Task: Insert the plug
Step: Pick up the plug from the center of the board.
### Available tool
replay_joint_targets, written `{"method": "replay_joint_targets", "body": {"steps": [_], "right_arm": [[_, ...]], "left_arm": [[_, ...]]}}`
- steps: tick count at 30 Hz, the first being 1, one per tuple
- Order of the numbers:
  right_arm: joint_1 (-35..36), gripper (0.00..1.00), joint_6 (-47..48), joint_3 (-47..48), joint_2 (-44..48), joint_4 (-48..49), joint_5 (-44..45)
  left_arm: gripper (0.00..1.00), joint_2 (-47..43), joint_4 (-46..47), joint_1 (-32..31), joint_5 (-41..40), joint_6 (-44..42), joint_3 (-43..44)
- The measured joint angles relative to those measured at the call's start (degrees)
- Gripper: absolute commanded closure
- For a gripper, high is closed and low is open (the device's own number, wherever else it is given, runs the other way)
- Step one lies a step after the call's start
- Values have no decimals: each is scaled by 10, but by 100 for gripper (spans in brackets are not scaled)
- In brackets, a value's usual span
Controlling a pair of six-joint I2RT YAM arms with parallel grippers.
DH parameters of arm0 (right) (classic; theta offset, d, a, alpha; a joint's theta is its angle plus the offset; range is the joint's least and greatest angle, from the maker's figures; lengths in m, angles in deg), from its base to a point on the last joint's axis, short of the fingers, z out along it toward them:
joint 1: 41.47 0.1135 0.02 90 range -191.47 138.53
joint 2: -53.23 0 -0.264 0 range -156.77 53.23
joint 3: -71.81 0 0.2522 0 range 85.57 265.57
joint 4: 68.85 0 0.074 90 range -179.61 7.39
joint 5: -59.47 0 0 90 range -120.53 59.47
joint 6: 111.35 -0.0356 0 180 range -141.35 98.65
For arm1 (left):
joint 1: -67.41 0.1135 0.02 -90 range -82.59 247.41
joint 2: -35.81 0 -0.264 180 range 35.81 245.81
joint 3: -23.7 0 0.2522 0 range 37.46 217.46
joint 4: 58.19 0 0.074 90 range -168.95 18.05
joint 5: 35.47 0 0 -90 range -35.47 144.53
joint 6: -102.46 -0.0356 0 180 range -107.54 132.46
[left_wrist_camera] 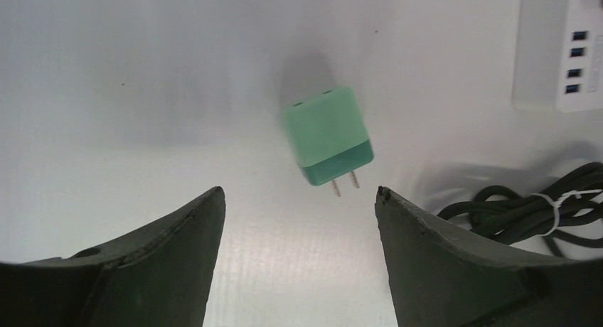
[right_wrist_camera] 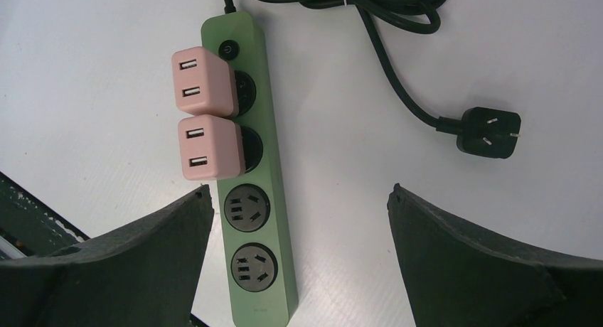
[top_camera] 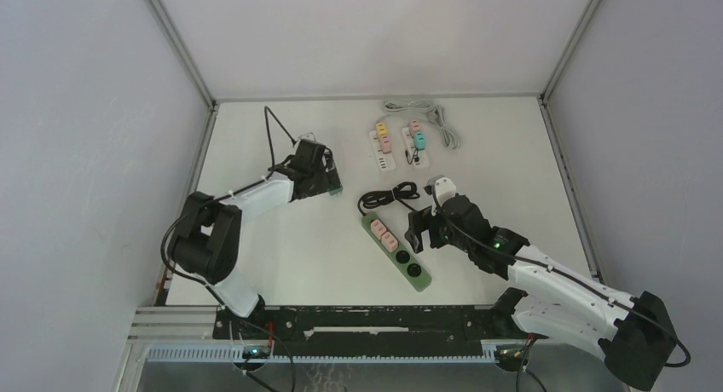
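The left gripper will next grab the mint-green plug adapter [left_wrist_camera: 327, 133] by its sides near the prongs, so the adapter's opposite end stays free to hand over for inserting.
A mint-green plug adapter [left_wrist_camera: 327, 133] lies on the white table with its two prongs pointing toward my left gripper [left_wrist_camera: 300, 193]. That gripper is open and empty, with the prongs just ahead of its fingertips. In the top view the left gripper [top_camera: 320, 177] is at the table's left centre and partly hides the adapter. A green power strip [right_wrist_camera: 267, 149] carries two pink adapters [right_wrist_camera: 204, 82] and has two free sockets [right_wrist_camera: 247, 208]. My right gripper [right_wrist_camera: 299, 190] is open and empty above the strip's free end. It also shows in the top view [top_camera: 424, 230], just right of the strip [top_camera: 396, 249].
The strip's black cord [top_camera: 388, 196] is coiled behind it and ends in a black plug [right_wrist_camera: 491, 131]. Two white power strips [top_camera: 382, 149] with small coloured adapters and a grey cable [top_camera: 426, 111] lie at the back. A white USB strip [left_wrist_camera: 562, 50] is ahead and right of the left gripper.
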Motion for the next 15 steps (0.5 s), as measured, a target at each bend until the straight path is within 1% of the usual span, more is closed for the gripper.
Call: {"method": "replay_joint_targets", "body": {"steps": [5,8,15], "right_arm": [[2,2,0,0,-4,0,2],[2,2,0,0,-4,0,4],[2,2,1,0,-6,0,4]], "left_arm": [[16,9,11,-19,-25,48,3],[14,33,10,-26,-36,66,14],[17,95,4,-42,-69,82,56]]}}
